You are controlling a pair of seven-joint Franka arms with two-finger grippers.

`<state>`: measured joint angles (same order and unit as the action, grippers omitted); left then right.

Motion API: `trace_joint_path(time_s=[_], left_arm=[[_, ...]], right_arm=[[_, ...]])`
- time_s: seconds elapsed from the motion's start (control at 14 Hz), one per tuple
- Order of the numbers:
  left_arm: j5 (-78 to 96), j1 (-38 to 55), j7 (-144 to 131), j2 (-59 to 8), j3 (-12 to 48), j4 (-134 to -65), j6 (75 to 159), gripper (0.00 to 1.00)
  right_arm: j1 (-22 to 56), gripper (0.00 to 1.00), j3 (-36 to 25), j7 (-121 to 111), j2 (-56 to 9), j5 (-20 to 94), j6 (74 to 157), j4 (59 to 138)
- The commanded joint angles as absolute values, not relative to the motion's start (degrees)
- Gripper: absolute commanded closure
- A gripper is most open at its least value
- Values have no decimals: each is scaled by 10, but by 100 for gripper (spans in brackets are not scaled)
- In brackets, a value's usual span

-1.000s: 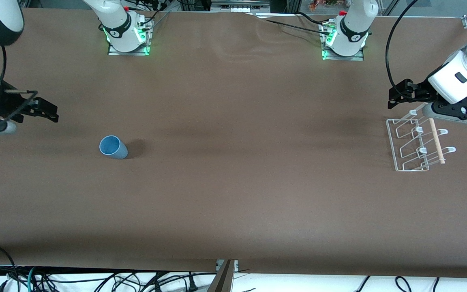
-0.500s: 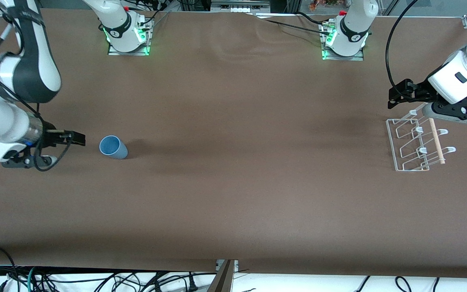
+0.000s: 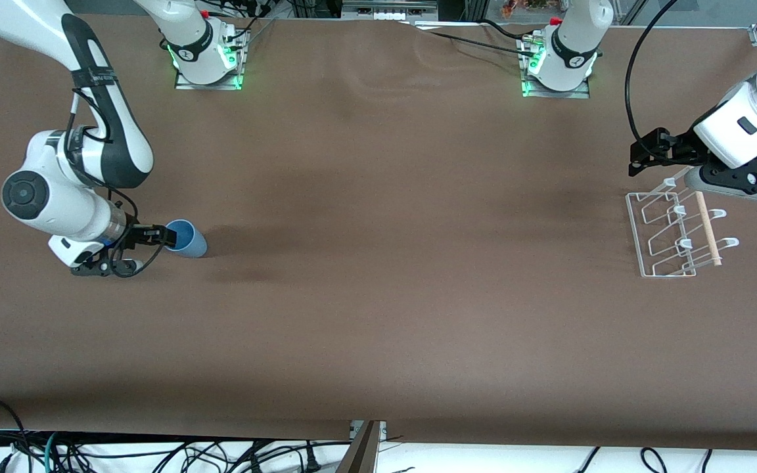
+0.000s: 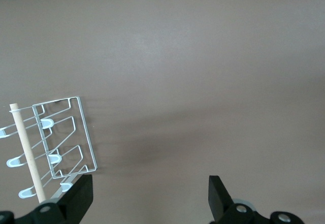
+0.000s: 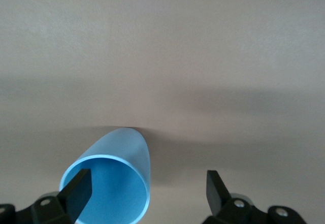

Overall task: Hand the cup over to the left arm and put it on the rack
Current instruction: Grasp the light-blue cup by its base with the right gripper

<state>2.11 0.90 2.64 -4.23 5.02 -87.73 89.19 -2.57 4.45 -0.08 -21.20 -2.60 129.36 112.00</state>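
Next, my right gripper grabs the light-blue cup's rim [image 5: 148,191], to pass the cup over to my left arm for the rack.
The light-blue cup [image 3: 186,239] stands upright on the brown table near the right arm's end, its mouth turned up. In the right wrist view the cup [image 5: 119,158] fills the lower part, and the right gripper [image 5: 144,193] is open. One finger [image 5: 76,189] sits in front of the cup's mouth and the other stands clear beside the cup. The white wire rack [image 3: 673,231] with its wooden dowel stands near the left arm's end. My left gripper [image 3: 642,155] waits open and empty over the table beside the rack [image 4: 61,135].
The two arm bases [image 3: 206,60] [image 3: 557,66] stand along the table's edge farthest from the front camera. Cables hang below the edge nearest to it [image 3: 155,453]. Bare brown table [image 3: 405,249] spans the stretch between cup and rack.
My right arm has swung in from the table's end and come down low, bringing its open gripper up to the cup's mouth. The cup, rack and left arm have not moved.
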Motion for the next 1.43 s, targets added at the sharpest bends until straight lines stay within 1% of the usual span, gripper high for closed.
trace_joint_path(time_s=[0.0, 0.36, 0.43, 0.5, 0.57, 0.64, 0.71, 0.79, 1.07, 1.36], left_arm=[[20, 6, 37, -40, 52, -868, 881, 0], [20, 7, 34, -40, 57, -867, 881, 0], [20, 7, 33, -40, 57, -867, 881, 0], [20, 7, 34, -40, 57, -867, 881, 0], [20, 7, 33, -40, 57, -867, 881, 0], [20, 7, 33, -40, 57, -867, 881, 0], [20, 7, 33, -40, 57, -868, 881, 0], [20, 7, 33, -40, 57, -867, 881, 0], [20, 8, 33, -40, 58, -867, 881, 0], [20, 8, 33, -40, 58, -867, 881, 0]], right_arm=[[-25, 0, 43, 3, -202, -18, 1318, 1149], [-25, 0, 43, 3, -221, -17, 1323, 1152], [-25, 2, 43, 3, -227, -17, 1331, 1153], [-25, 30, 43, 3, -231, -17, 1336, 1153], [-25, 66, 43, 3, -235, -17, 1336, 1152], [-25, 87, 44, 3, -236, -18, 1335, 1151], [-25, 96, 44, 3, -236, -18, 1335, 1149], [-25, 100, 44, 4, -236, -17, 1334, 1147], [-25, 100, 44, 4, -236, -15, 1336, 1136], [-23, 100, 49, 3, -237, 27, 1331, 1101]])
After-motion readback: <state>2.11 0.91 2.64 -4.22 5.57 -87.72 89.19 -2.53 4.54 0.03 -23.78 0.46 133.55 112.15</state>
